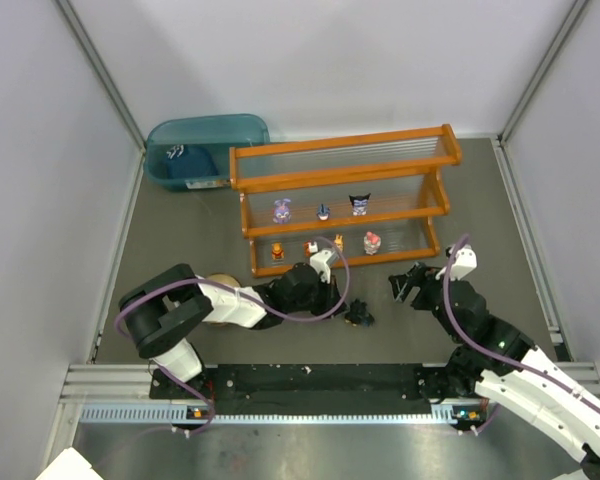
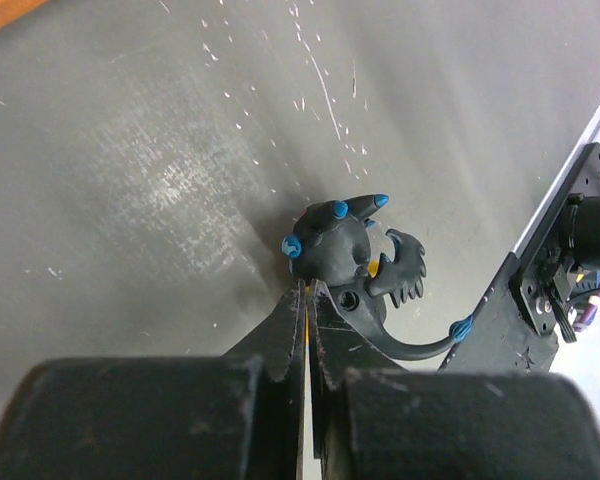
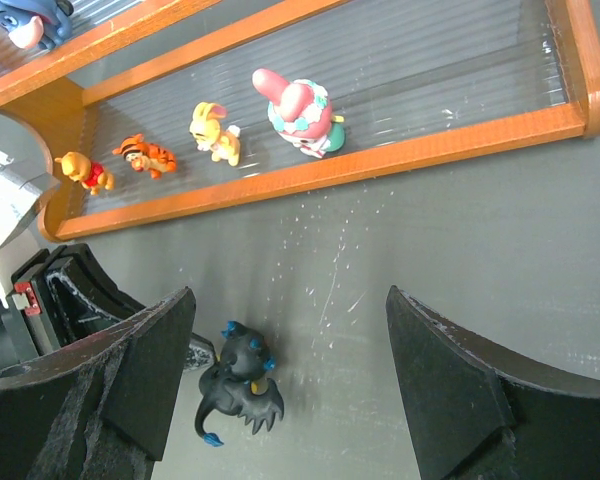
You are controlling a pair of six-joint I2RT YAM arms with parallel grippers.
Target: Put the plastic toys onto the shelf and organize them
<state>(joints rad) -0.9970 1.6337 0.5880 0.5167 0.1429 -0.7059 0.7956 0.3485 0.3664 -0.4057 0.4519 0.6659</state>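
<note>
My left gripper is shut beside the black dragon toy, so I should open it again next, then lower it over the toy and close on its head [image 2: 330,244].
A black dragon toy [image 1: 358,314] with blue horns lies on the grey table in front of the shelf [image 1: 345,175]. My left gripper [image 1: 342,308] is shut, its tips [image 2: 307,285] pressed together right against the dragon [image 2: 342,245], which lies just past them and not between them. My right gripper [image 1: 408,283] hangs open to the dragon's right; in its wrist view the fingers [image 3: 290,300] stand wide apart and the dragon [image 3: 238,385] lies by the left finger. A purple bunny [image 1: 281,210], a small dark-blue toy [image 1: 323,211] and a black one [image 1: 359,204] stand on the middle tier. Three orange toys [image 3: 145,155] and a pink-red one [image 3: 298,112] stand on the lower tier.
A teal translucent bin [image 1: 205,148] sits at the shelf's back left. A tan round bowl [image 1: 220,285] is partly hidden behind my left arm. A metal rail [image 1: 310,410] runs along the near table edge. White walls close in both sides.
</note>
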